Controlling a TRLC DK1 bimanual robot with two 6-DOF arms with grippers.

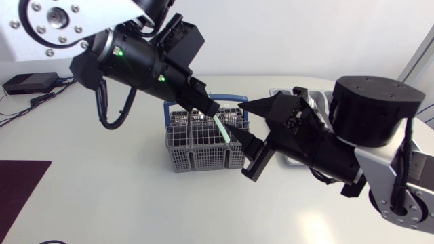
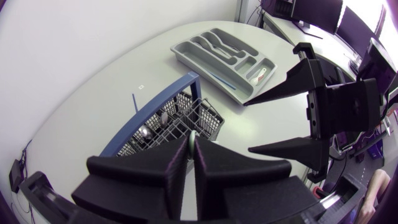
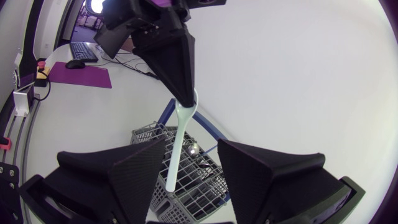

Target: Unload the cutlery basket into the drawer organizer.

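My right gripper will next grab the pale green spoon by its bare handle [image 1: 223,131] [image 3: 175,165], because the fingers of my left gripper cover the spoon's bowl end.
A pale green utensil [image 1: 221,129] hangs tilted over the grey wire cutlery basket [image 1: 203,152], with my left gripper [image 1: 211,107] shut on its upper end. In the left wrist view only a thin sliver of the utensil [image 2: 192,138] shows between the closed fingers [image 2: 168,168]. My right gripper [image 1: 245,132] stands open just short of the utensil [image 3: 179,143] and has no grip [image 3: 124,174] on it. Several metal pieces stay in the basket [image 2: 186,118]. The grey drawer organizer [image 2: 224,53] lies to the right of the basket.
The basket has a blue handle [image 2: 155,115]. In the organizer lie a red-and-white item [image 2: 261,71] and a thin blue piece [image 2: 221,79]. A black box [image 1: 30,83] sits at the back left, and a dark mat [image 1: 20,183] at the front left.
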